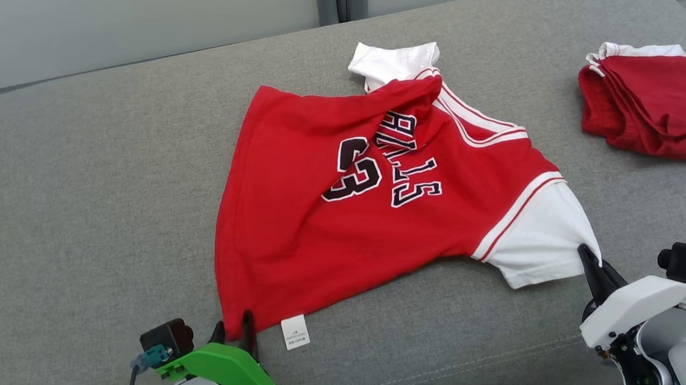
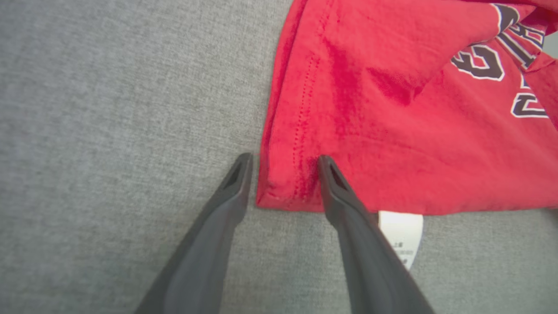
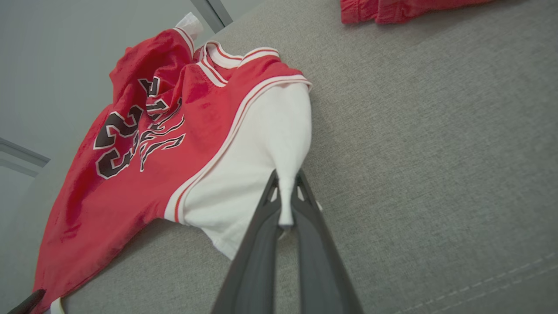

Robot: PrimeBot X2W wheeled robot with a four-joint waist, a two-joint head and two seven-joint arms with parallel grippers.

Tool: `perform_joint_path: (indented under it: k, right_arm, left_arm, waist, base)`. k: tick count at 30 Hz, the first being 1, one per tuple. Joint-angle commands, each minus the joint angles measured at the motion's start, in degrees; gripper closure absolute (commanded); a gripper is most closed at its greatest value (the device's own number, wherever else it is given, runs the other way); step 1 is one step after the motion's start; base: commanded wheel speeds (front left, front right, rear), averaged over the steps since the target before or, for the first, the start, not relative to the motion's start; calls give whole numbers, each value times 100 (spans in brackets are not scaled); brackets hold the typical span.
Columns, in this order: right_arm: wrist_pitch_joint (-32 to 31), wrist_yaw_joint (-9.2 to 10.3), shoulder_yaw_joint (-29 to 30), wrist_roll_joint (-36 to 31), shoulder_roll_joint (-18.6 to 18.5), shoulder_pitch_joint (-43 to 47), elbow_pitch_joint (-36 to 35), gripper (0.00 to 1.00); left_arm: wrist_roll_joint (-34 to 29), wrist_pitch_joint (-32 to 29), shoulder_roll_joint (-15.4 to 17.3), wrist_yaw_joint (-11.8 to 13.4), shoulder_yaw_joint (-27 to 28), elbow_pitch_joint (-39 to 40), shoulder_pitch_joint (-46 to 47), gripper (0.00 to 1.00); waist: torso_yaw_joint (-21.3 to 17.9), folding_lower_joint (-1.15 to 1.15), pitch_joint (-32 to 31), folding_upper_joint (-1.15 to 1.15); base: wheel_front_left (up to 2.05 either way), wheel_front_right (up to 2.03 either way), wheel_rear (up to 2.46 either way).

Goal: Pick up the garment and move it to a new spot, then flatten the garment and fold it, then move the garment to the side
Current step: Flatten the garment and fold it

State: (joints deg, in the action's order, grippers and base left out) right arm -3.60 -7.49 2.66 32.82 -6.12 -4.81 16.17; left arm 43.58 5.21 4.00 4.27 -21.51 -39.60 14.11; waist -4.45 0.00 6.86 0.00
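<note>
The jersey's red body is spread out. My left gripper next needs to grab its hem corner, where the stitched edge puckers up.
The garment is a red jersey with white sleeves and dark numbers, spread crumpled on a grey cushion. My left gripper is at its near-left hem corner. In the left wrist view the left gripper is open, its two fingers straddling that corner of the garment, one on the red cloth and one on the cushion. My right gripper is at the near-right white sleeve. The right wrist view has that gripper shut on a pinched tip of the sleeve of the garment.
A second red and white cloth lies folded at the far right, also seen as the red cloth at the top of the right wrist view. A white care label sticks out from the hem. A pale wall runs behind the cushion.
</note>
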Motion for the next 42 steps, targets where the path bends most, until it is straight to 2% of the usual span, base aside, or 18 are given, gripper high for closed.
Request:
perform_joint_path:
  k: [1,2,7,12,18,22,27,33,34,38,42]
  right_arm:
    - [-14,0,6,-55,-6,55,-32,100]
    - [-15,0,12,-48,-3,56,-40,100]
    - [-22,0,23,-58,6,42,-66,100]
    - [3,0,24,17,-30,-30,-95,100]
    - [2,0,82,300,-91,-229,-371,100]
    - [-28,0,177,576,-134,-390,-723,100]
    - [-171,0,366,807,-165,-718,-1178,100]
    - [-718,0,459,758,-197,-1572,-1382,100]
    - [-718,0,459,758,-197,-1572,-1382,100]
    - [-1178,0,511,587,-96,-2402,-1113,100]
    - [-1523,0,551,268,2,-3358,-609,100]
  left_arm:
    - [61,-44,-86,-65,-87,-132,34,87]
    - [72,-45,-100,-105,-127,-191,59,100]
    - [174,-22,-110,-221,-296,-388,149,100]
    - [368,227,-105,-332,-253,-261,198,100]
    - [736,467,-100,-483,-18,377,97,100]
    - [925,533,0,-457,200,1129,-23,100]
    - [1126,353,179,-239,462,2319,-103,100]
    - [1370,-419,473,285,721,3613,432,100]
    - [1370,-419,473,285,721,3613,432,100]
    - [1469,-1023,712,667,850,3928,1124,100]
    - [1383,-1495,927,923,884,3770,1996,100]
  waist:
    - [-8,0,-4,0]
    - [-14,0,-10,0]
    - [-16,0,-65,0]
    - [14,0,-192,0]
    - [55,0,-410,0]
    - [80,0,-590,0]
    - [79,0,-755,0]
    - [39,0,-811,0]
    - [39,0,-811,0]
    - [-22,0,-750,0]
    - [-78,0,-556,0]
  base:
    - [0,0,0]
    - [0,0,0]
    - [0,0,0]
    - [0,0,0]
    - [0,0,0]
    - [0,0,0]
    - [0,0,0]
    - [0,0,0]
    - [0,0,0]
    - [0,0,0]
    - [0,0,0]
